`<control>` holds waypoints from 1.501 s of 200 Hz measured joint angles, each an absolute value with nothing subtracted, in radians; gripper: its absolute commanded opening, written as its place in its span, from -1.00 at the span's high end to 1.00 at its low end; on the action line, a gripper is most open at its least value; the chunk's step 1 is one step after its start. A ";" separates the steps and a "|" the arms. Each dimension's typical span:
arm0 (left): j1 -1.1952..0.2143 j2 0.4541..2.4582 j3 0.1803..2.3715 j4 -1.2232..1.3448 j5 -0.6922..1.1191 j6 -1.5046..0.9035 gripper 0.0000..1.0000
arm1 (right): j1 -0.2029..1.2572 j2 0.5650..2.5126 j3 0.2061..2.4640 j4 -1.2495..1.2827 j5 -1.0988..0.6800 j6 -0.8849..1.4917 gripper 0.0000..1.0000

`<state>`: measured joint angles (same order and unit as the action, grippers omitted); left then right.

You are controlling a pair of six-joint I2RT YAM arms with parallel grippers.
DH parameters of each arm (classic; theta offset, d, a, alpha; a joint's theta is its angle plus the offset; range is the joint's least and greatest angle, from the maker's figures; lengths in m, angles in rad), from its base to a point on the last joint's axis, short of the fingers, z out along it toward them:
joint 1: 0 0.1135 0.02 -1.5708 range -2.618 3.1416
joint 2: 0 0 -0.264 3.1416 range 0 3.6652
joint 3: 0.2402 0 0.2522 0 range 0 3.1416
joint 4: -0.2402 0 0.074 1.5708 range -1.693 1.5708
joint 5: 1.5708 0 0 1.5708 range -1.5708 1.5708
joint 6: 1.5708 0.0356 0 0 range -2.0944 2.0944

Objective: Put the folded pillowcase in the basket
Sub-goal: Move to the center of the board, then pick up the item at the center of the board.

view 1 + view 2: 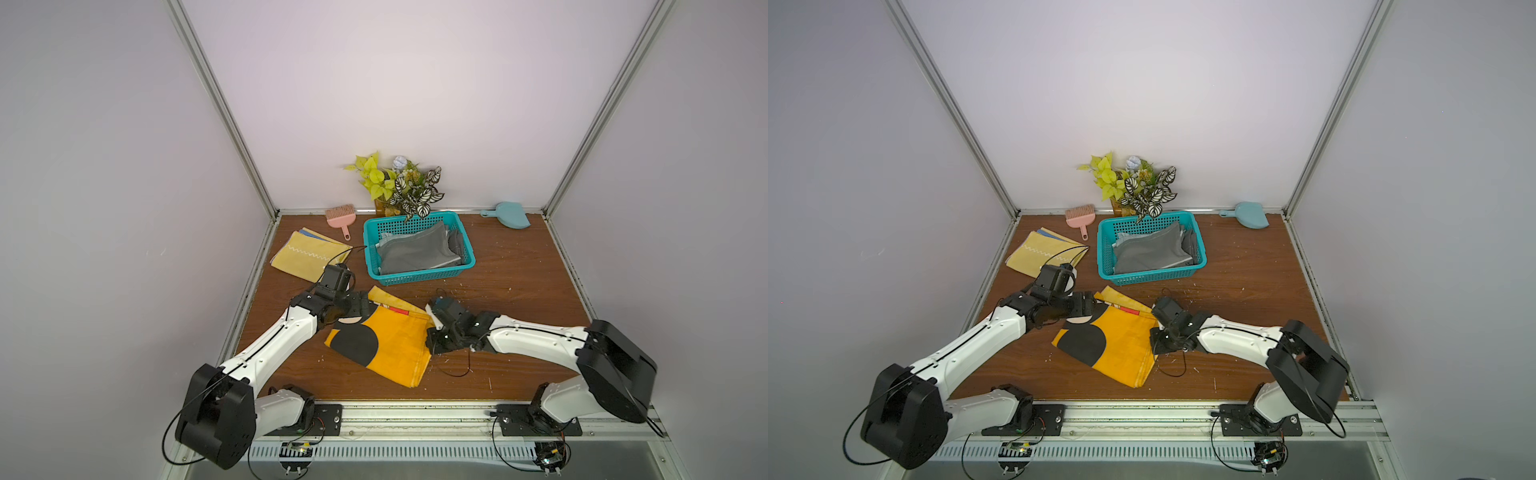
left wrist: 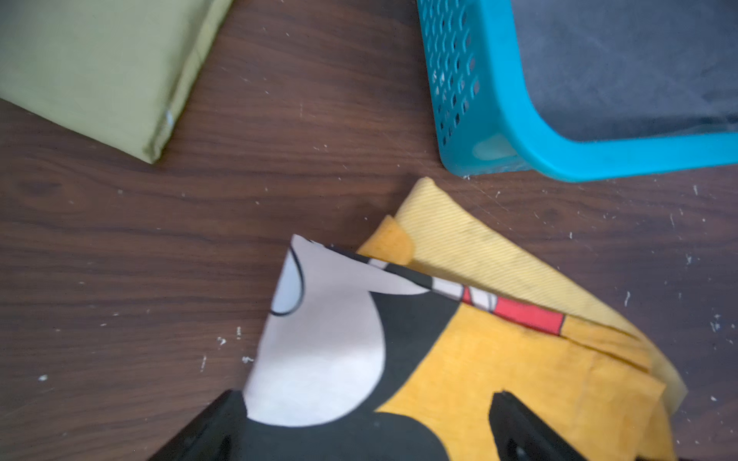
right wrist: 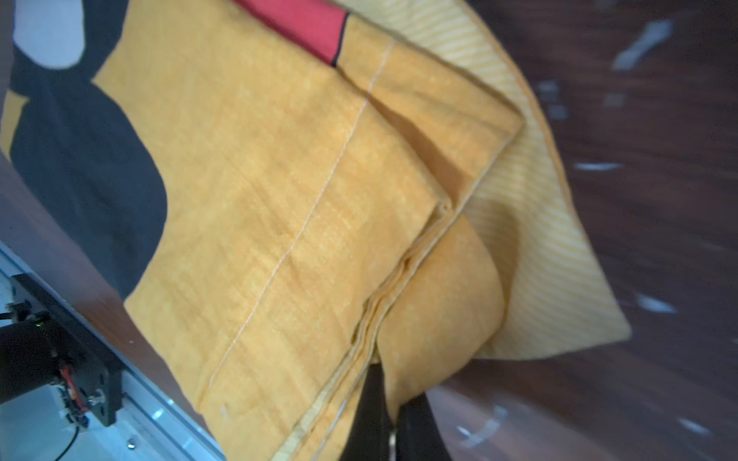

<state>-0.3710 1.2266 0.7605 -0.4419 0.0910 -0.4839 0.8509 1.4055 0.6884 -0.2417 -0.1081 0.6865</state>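
The pillowcase should be grabbed next by its white printed side [image 1: 349,320] [image 2: 326,353] with my left gripper, opposite my right gripper, so it can go folded into the basket.
The folded pillowcase [image 1: 386,340] [image 1: 1117,340], orange with black, white and red print, lies on the wooden table just in front of the basket [image 1: 419,277] [image 1: 1154,277]. The teal basket holds grey cloth. My left gripper [image 1: 365,307] [image 2: 365,399] is open, its fingers spread either side of the pillowcase's [image 2: 479,359] left corner. My right gripper [image 1: 431,330] [image 3: 393,399] is shut on a fold at the right edge of the pillowcase [image 3: 279,179], and that edge is slightly raised. The basket's [image 2: 599,159] near corner shows in the left wrist view.
A yellow-green folded cloth [image 1: 309,253] [image 2: 100,72] lies at the left. At the back stand a pink brush [image 1: 340,220], a potted plant [image 1: 399,187] and a teal dustpan [image 1: 509,214]. Grey cloth [image 1: 419,249] fills the basket. White specks dot the table.
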 measured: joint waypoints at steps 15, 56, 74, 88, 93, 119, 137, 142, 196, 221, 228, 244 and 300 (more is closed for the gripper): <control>-0.371 1.251 0.752 -0.428 0.123 -0.473 -0.89 | 0.742 1.312 0.620 -0.277 -0.093 0.666 0.09; -0.371 1.277 0.698 -0.404 0.207 -0.448 -0.91 | 0.620 1.147 0.554 -0.308 -0.066 0.640 -0.92; -0.371 1.277 0.674 -0.398 0.233 -0.439 -0.92 | 0.623 1.134 0.547 -0.255 -0.125 0.651 -0.97; -0.371 1.279 0.659 -0.396 0.242 -0.438 -0.93 | 0.631 1.142 0.523 -0.204 -0.167 0.662 -0.97; -0.371 1.280 0.656 -0.395 0.243 -0.438 -0.93 | 0.635 1.149 0.513 -0.191 -0.177 0.668 -0.97; -0.372 1.294 0.653 -0.375 0.259 -0.444 -0.94 | 0.661 1.188 0.489 -0.150 -0.208 0.684 -0.97; -0.391 1.308 0.648 -0.347 0.266 -0.458 -0.95 | 0.683 1.208 0.490 -0.123 -0.215 0.693 -0.97; -0.402 1.315 0.647 -0.339 0.266 -0.464 -0.95 | 0.690 1.214 0.491 -0.113 -0.215 0.696 -0.97; -0.524 1.382 0.635 -0.220 0.258 -0.548 -0.59 | 0.791 1.322 0.547 -0.047 -0.209 0.717 -0.44; -0.527 1.383 0.628 -0.208 0.252 -0.575 0.29 | 0.797 1.364 0.560 -0.063 -0.207 0.719 0.84; -0.529 1.383 0.627 -0.209 0.251 -0.579 0.61 | 0.797 1.369 0.559 -0.074 -0.206 0.719 0.98; -0.537 1.382 0.627 -0.207 0.252 -0.591 0.99 | 0.797 1.370 0.560 -0.083 -0.207 0.722 1.00; -0.689 1.382 0.701 -0.237 0.218 -0.634 0.99 | 0.811 1.307 0.666 -0.246 -0.169 0.709 0.95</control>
<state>-0.6891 1.3819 0.7013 -0.2371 0.2184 -0.6342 0.8112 1.3071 0.6659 -0.2462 -0.1692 0.7094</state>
